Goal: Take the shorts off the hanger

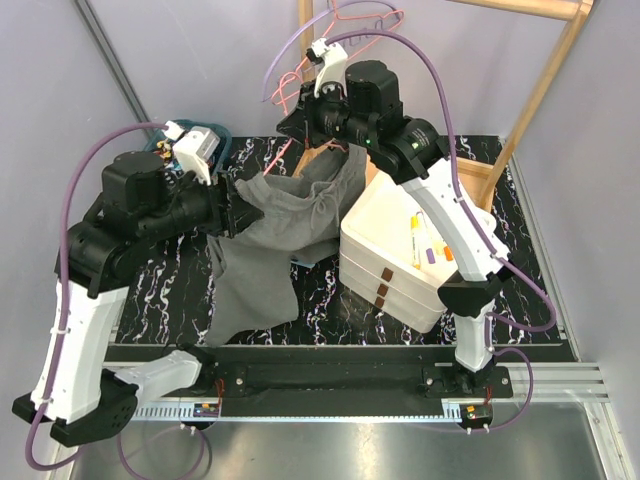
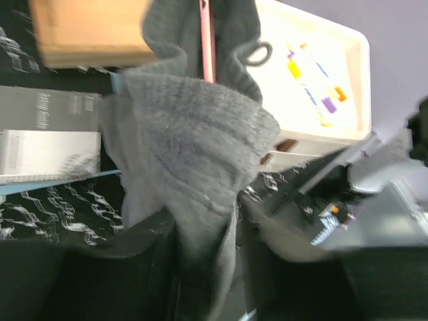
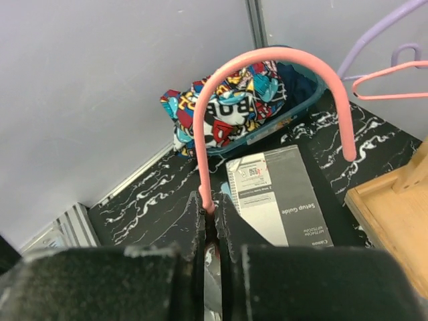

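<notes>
The grey shorts need to be pulled off the hanger, so my left gripper needs to grab them next by the waistband's side edge [image 1: 251,198] [image 2: 204,232], away from the hanger's neck.
Plain grey shorts [image 1: 285,225] hang from a pink hanger [image 3: 267,57] and trail down onto the black marbled mat. My right gripper [image 3: 212,204] is shut on the hanger's neck just below its hook, above the shorts' waistband [image 1: 305,125]. My left gripper [image 1: 238,205] is at the shorts' left edge. In the left wrist view the grey shorts [image 2: 194,134] run down between its fingers, which stand apart around the cloth [image 2: 207,227]. The hanger's pink bar [image 2: 207,40] shows in the waistband. Multicolour graffiti-print shorts [image 3: 227,107] lie in a teal basket with dark navy cloth [image 3: 297,83] beside them.
Stacked white trays [image 1: 400,250] sit right of the shorts, under the right arm. A wooden rack [image 1: 540,90] stands at the back right, with spare pink and purple hangers [image 1: 350,20] on it. A grey setup-guide booklet [image 3: 277,194] lies on the mat behind the shorts.
</notes>
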